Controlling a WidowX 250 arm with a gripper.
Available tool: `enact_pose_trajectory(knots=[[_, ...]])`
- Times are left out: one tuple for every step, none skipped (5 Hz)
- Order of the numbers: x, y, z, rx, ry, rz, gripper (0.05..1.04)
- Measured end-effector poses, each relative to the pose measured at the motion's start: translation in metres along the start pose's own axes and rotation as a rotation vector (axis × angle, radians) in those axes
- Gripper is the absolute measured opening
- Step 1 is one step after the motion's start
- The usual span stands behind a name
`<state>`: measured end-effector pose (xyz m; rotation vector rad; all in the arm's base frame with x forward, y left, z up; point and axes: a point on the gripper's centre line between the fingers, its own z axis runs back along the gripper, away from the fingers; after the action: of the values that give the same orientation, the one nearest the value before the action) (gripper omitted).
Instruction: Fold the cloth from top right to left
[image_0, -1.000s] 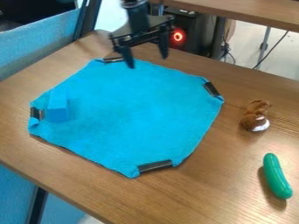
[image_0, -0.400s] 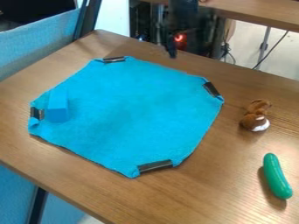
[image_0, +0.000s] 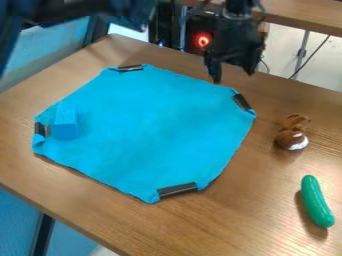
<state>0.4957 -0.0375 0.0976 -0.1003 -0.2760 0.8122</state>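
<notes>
My gripper grabs the cloth's clipped corner nearest the plush toy next, to fold the cloth (image_0: 153, 130) over toward the blue block.
The gripper (image_0: 234, 76) hangs open over the back edge of the table, a little above and left of the cloth's right-hand clip, with nothing between its fingers. The blue cloth (image_0: 153, 130) lies spread flat on the table. Black clips sit at its corners: one at the top right (image_0: 242, 102), one at the top left (image_0: 130, 68), one at the left (image_0: 42, 129) and one at the bottom (image_0: 177, 189). The gripper is apart from the cloth.
A blue block (image_0: 66, 121) stands on the cloth's left part. On the wooden table (image_0: 247, 215), a brown and white plush toy (image_0: 292, 133) lies right of the cloth, with a green cucumber (image_0: 316, 201) nearer the front.
The gripper has moved right along the back of the table, from above the cloth's top left clip towards the right-hand clip. The arm now shows across the upper left. The cloth has stayed put.
</notes>
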Motion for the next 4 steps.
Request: enact_pose_trajectory(knots=[[-0.004, -0.005, -0.012, -0.009, 0.021, -0.016, 0.999], [-0.004, -0.006, -0.025, 0.001, 0.032, -0.026, 0.999], [-0.003, -0.008, -0.03, 0.002, 0.035, -0.013, 0.999], [-0.004, -0.008, -0.031, 0.001, 0.036, -0.003, 0.995]])
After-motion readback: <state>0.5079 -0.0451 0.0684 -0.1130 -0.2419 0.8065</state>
